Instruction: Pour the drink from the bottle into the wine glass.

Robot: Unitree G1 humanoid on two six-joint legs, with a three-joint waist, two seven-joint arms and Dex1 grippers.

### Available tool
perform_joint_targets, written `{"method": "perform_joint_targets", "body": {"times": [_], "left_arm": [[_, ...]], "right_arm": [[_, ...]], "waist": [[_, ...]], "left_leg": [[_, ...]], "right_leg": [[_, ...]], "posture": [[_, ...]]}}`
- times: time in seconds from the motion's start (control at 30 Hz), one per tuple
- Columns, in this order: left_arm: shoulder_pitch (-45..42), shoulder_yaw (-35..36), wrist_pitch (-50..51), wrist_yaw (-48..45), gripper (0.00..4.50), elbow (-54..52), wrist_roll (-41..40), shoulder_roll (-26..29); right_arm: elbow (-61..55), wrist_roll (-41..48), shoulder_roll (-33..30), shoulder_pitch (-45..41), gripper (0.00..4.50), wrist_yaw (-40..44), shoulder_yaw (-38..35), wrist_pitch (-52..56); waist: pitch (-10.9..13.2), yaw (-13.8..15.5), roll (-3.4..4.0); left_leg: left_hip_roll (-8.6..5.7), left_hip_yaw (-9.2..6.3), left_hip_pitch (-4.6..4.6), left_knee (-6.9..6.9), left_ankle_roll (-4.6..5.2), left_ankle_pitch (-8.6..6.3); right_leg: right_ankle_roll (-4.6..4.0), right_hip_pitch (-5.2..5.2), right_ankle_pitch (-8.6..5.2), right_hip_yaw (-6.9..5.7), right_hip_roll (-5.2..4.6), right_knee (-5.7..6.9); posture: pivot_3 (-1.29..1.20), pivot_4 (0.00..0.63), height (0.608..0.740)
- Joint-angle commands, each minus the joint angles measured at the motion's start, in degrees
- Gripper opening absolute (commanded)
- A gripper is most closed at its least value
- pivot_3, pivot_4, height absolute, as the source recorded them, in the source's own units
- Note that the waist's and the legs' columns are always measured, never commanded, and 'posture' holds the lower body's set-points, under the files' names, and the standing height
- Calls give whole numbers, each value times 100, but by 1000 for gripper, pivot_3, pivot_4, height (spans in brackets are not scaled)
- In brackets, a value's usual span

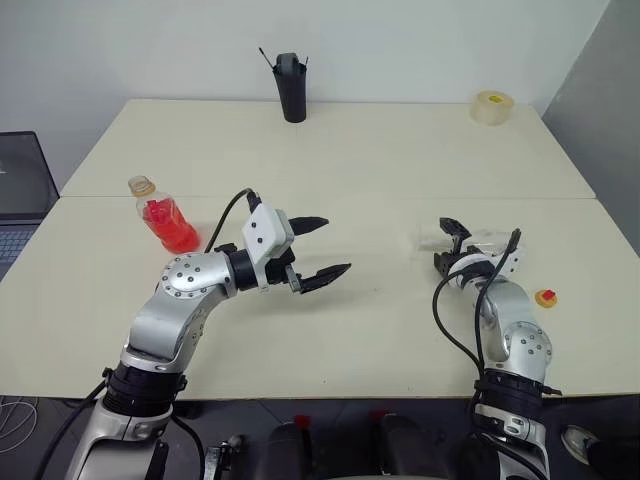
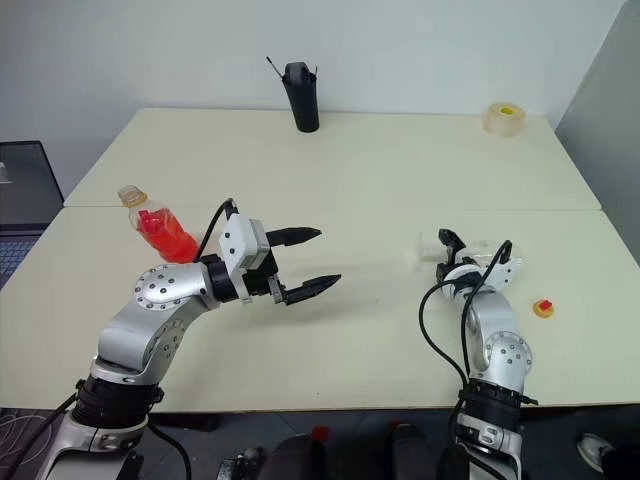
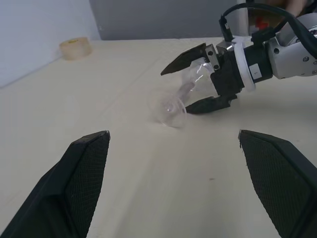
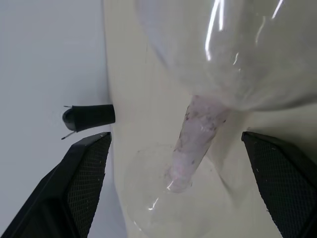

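The wine glass's bowl swells out wide and round, while its stem stays slim. I should next grab the wine glass by its thin stem with my right gripper.
The bottle stands at the table's left, uncapped, its lower body full of red drink. My left gripper hovers open to the right of it, over the middle of the table, pointing at the wine glass. The wine glass lies on its side at the right, foot towards the left gripper. My right gripper is open with one finger on each side of the glass where stem meets bowl. I cannot tell whether the fingers touch it.
A tall black cup stands at the back centre and a tape roll at the back right. A small red and yellow piece lies right of my right arm. A laptop sits off the table's left edge.
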Motion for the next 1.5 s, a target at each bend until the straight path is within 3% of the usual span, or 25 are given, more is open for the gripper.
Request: {"method": "perform_joint_targets", "body": {"times": [0.03, 0.1, 0.47, 0.87, 1.1, 1.37, 1.5], "left_arm": [[-14, 106, 15, 67, 4496, -263, -24, 4], [-8, 120, 12, 82, 4500, -268, -9, 19], [8, 180, 22, 145, 4500, -262, -4, 49], [237, 416, 63, 284, 4500, 76, -186, -182], [570, 691, 20, 297, 4500, 236, -138, -95], [1181, 1216, 135, 378, 4500, 98, -252, 137], [1408, 1468, 247, 430, 4500, -102, -363, 258]], "right_arm": [[193, -56, -57, -161, 4326, 229, -120, -147], [316, -117, -83, -196, 3981, 306, -132, -180], [561, -481, -203, -285, 181, 678, -91, -99], [-66, -2441, -1036, -242, 157, 2001, 1376, 567], [-512, -5375, -2111, -486, 157, 3617, 3413, -494], [379, -6767, -1605, -996, 157, 4758, 4008, -2060], [877, -7045, -1359, -1226, 157, 5415, 4277, -2116]], "waist": [[0, 1, 0], [0, 1, 0], [2, 13, 4], [4, -3, 7], [5, -2, 8], [7, 12, 5], [7, 53, 4]], "left_leg": [[0, -1, 0, 0, 0, 0], [1, -2, 0, 0, 0, 0], [0, 0, -1, 0, 0, 0], [1, 2, 2, -1, 0, 0], [-4, 6, 2, -1, 1, 0], [0, 2, 2, -1, 0, 0], [-2, 2, 2, 1, 0, 0]], "right_leg": [[0, 0, 0, 0, 0, 0], [0, 0, 0, 0, 0, 0], [0, 0, 0, 1, -2, -1], [0, 0, 0, 1, 0, -1], [1, -2, 0, -3, -1, -6], [0, -3, 0, -8, -2, -6], [1, -1, 0, -9, -9, -8]], "posture": [[0, 150, 740], [0, 150, 740], [0, 150, 740], [0, 150, 740], [0, 150, 740], [0, 150, 740], [0, 150, 740]]}}
